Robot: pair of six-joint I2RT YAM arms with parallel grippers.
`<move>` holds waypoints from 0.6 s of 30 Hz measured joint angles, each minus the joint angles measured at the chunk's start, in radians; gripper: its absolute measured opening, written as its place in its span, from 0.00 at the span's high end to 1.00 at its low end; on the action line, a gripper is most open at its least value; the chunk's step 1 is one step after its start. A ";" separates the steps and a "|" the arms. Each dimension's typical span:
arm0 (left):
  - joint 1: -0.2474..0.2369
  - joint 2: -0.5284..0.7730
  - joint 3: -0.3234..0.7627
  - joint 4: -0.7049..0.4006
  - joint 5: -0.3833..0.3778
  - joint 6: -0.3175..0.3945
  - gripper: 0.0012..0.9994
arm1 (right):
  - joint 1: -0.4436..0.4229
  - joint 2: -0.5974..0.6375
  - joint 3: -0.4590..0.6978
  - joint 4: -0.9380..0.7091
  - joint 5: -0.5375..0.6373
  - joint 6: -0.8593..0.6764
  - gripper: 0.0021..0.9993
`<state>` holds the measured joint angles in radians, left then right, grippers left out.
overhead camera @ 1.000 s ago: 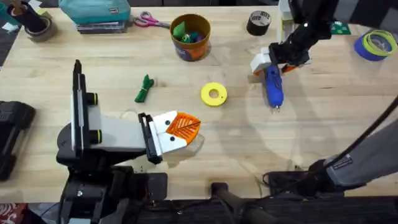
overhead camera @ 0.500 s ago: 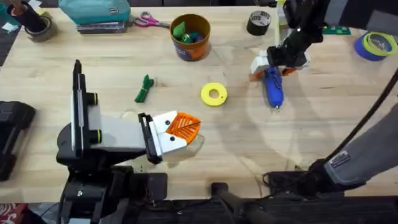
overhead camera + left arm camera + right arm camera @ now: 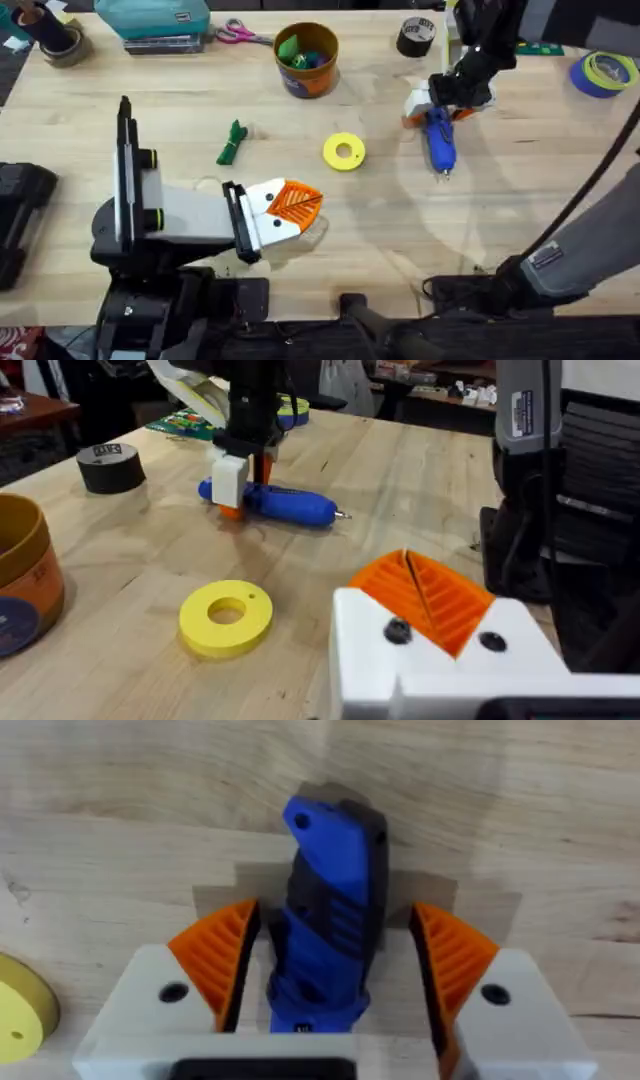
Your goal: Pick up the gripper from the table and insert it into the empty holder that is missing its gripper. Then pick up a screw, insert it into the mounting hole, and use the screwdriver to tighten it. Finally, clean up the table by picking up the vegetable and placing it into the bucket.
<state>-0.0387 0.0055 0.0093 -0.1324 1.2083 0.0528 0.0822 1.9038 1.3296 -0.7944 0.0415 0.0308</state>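
I should grab the blue screwdriver by its rear end (image 3: 436,118) (image 3: 325,950) next with my right gripper. Its tip then stays free to tighten the screw.
The blue screwdriver (image 3: 439,141) lies on the table at the right, tip toward the front edge. My right gripper (image 3: 436,104) is open and low over its rear end, an orange pad (image 3: 222,960) on each side of the blue body (image 3: 325,920). My left gripper (image 3: 292,206) rests shut near the front centre, its orange pads (image 3: 425,595) pressed together with nothing between them. The green cord bundle (image 3: 232,143) lies left of centre. The orange bucket (image 3: 306,58) stands at the back with green and blue pieces inside. The loose gripper, an empty holder and a screw are out of view.
A yellow ring disc (image 3: 344,151) lies between the cord bundle and the screwdriver. A black tape roll (image 3: 415,36), scissors (image 3: 235,33), a teal case (image 3: 150,18) and a blue-yellow tape roll (image 3: 603,72) line the back edge.
My right gripper has shifted slightly left and settled over the screwdriver's rear end. The screwdriver and the left arm have not moved.
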 joint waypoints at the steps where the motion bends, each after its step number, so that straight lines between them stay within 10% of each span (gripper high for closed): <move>1: 0.000 0.000 0.000 0.000 0.000 0.000 0.99 | 0.000 0.000 0.000 0.000 0.002 0.000 0.11; 5: 0.000 0.000 0.000 0.000 0.000 0.000 0.99 | 0.000 0.000 0.000 0.003 0.010 -0.001 0.29; 10: 0.000 0.000 0.000 0.000 0.000 0.000 0.99 | 0.000 0.002 0.000 0.008 0.014 0.003 0.94; 18: 0.000 0.000 0.000 0.000 0.000 0.000 0.99 | 0.000 0.005 0.000 0.011 0.013 0.007 0.98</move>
<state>-0.0387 0.0055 0.0093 -0.1323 1.2083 0.0528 0.0822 1.9087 1.3296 -0.7834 0.0545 0.0376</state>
